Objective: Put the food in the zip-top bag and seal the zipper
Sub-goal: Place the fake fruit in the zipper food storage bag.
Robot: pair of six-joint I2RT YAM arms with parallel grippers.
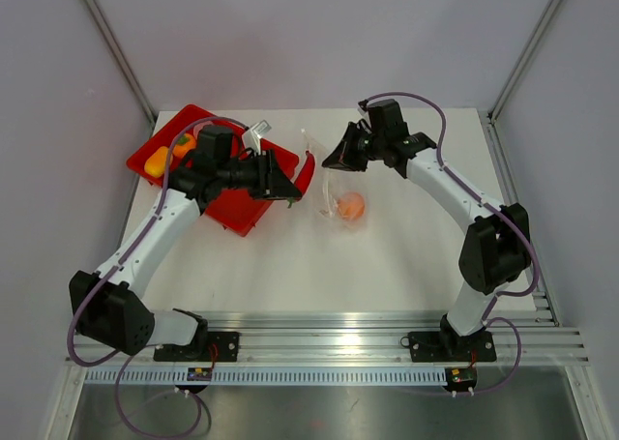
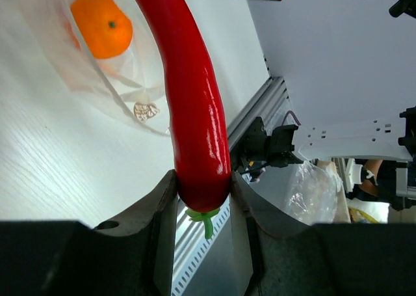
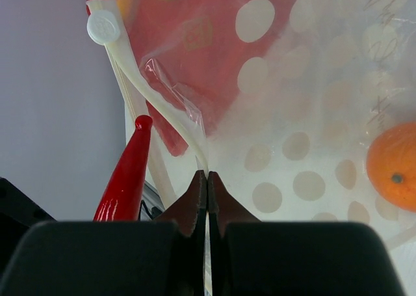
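The chili's tip is short of the bag's opening, so the chili would miss if I opened now. My left gripper should keep hold of it and move about 6 cm outward and about 5 cm down first, then let go of it into the bag.
My left gripper (image 1: 293, 186) is shut on the stem end of a glossy red toy chili pepper (image 2: 195, 101), held above the table next to the red tray. The chili's tip points toward the mouth of the transparent dotted zip-top bag (image 1: 332, 181). An orange ball (image 1: 350, 206) lies inside the bag and shows in the left wrist view (image 2: 102, 25) and the right wrist view (image 3: 393, 172). My right gripper (image 3: 207, 179) is shut on the bag's mouth edge and holds it raised. The pale zipper strip (image 3: 140, 81) runs up from the jaws, and the chili tip (image 3: 130, 172) is just left of it.
The red tray (image 1: 227, 213) sits at the back left, under my left arm, with orange and yellow food pieces (image 1: 166, 156) in it. A metal rail (image 1: 329, 343) runs along the near table edge.
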